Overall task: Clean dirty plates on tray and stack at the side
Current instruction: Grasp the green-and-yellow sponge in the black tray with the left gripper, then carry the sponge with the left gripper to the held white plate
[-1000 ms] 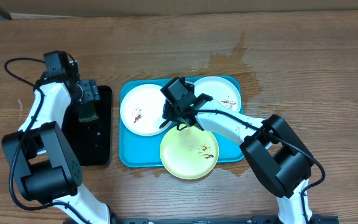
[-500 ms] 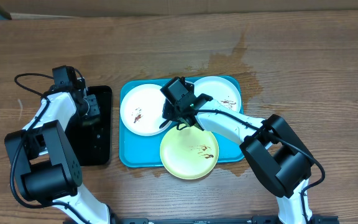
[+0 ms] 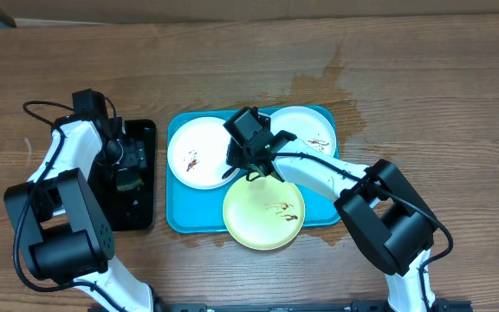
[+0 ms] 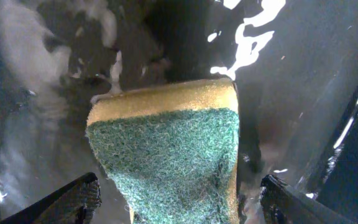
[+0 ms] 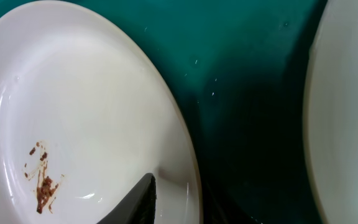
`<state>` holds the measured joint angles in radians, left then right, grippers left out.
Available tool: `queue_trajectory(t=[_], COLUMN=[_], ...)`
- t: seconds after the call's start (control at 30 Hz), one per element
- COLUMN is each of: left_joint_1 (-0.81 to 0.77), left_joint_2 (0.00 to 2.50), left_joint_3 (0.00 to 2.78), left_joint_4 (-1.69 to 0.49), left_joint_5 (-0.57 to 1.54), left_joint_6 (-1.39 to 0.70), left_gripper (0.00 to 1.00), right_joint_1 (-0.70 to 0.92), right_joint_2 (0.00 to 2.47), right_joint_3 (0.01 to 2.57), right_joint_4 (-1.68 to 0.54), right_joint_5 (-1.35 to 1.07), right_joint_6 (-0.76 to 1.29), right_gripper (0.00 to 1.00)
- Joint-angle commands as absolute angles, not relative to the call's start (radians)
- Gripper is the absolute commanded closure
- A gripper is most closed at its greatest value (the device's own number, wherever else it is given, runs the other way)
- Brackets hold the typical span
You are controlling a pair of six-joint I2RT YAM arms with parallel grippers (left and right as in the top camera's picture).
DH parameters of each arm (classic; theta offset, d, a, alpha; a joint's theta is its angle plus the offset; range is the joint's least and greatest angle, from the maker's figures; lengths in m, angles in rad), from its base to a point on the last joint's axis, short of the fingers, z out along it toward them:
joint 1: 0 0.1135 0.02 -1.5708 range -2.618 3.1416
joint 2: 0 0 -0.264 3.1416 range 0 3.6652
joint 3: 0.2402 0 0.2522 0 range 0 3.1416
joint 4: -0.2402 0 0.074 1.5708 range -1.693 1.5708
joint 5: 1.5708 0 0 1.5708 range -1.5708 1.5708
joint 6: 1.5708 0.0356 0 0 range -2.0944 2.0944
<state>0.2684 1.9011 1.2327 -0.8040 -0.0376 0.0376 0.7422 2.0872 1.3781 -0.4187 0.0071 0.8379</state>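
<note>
The left gripper grabs the sponge (image 4: pixel 173 155) by its opposite sides next, green side toward me, which leaves the sponge's yellow bottom free to wipe plates.
Three dirty plates lie on the turquoise tray (image 3: pixel 177 218): a white plate (image 3: pixel 193 149) at the left, a white plate (image 3: pixel 306 130) at the back right, and a yellow-green plate (image 3: pixel 264 215) at the front, overhanging the tray's edge. All three have brown smears. My right gripper (image 3: pixel 248 163) is partly open around the right rim of the left white plate (image 5: pixel 73 112), with one finger on top (image 5: pixel 179 194). My left gripper (image 3: pixel 126 163) is open over the black tray (image 3: pixel 137 208). Its fingers (image 4: pixel 179 200) straddle a green-and-yellow sponge (image 4: pixel 173 155) without touching it.
The black tray is wet, with light glinting off it in the left wrist view (image 4: pixel 23 56). A dark wet stain (image 3: pixel 323 82) marks the wooden table behind the turquoise tray. A cardboard wall runs along the table's far edge.
My left gripper has moved toward the front over the black tray and now sits around the sponge. The right arm and the plates have not moved.
</note>
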Motion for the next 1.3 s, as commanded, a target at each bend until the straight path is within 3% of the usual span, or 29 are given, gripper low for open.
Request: queue_trajectory(t=[0.0,0.1,0.2,0.3,0.37,0.4,0.47,0.67,0.93,1.17,1.23,1.27], left_joint_1=[0.267,0.267,0.267,0.267,0.265,0.265,0.265,0.265,0.265,0.245,0.236,0.233], left_joint_2=[1.909,1.909,1.909,1.909,1.909,1.909,1.909,1.909,1.909,1.908,1.908,1.908], left_joint_3=[1.208,1.177,1.163,1.140,1.114,1.110,1.110,1.188,1.532,1.648,1.649,1.648], left_joint_4=[-0.769,-0.738,-0.715,-0.693,-0.664,-0.659,-0.653,-0.695,-0.989,-1.070,-1.077,-1.083], left_joint_5=[-0.033,-0.034,-0.025,0.018,0.017,0.009,-0.023,-0.052,-0.051,-0.051,-0.051,-0.050], left_joint_6=[0.052,0.053,0.052,0.052,0.053,0.054,0.054,0.068,0.066,0.068,0.077,0.084], left_gripper=[0.22,0.27,0.42,0.40,0.44,0.50,0.95,0.96,0.96,0.96,0.96,0.96], right_joint_1=[0.749,0.749,0.749,0.749,0.749,0.749,0.749,0.749,0.749,0.749,0.749,0.749], right_joint_2=[2.091,2.091,2.091,2.091,2.091,2.091,2.091,2.091,2.091,2.091,2.091,2.091], right_joint_3=[1.367,1.367,1.367,1.367,1.367,1.367,1.367,1.367,1.367,1.367,1.367,1.367], right_joint_4=[-0.409,-0.408,-0.405,-0.403,-0.405,-0.406,-0.406,-0.405,-0.382,-0.381,-0.374,-0.371], right_joint_5=[0.018,0.018,0.018,0.018,0.018,0.018,0.017,0.018,0.019,0.051,0.056,0.055], right_joint_6=[0.838,0.838,0.838,0.838,0.838,0.838,0.838,0.838,0.838,0.838,0.837,0.837], right_gripper=[0.74,0.74,0.74,0.73,0.65,0.65,0.65,0.71,0.96,0.95,0.82,0.71])
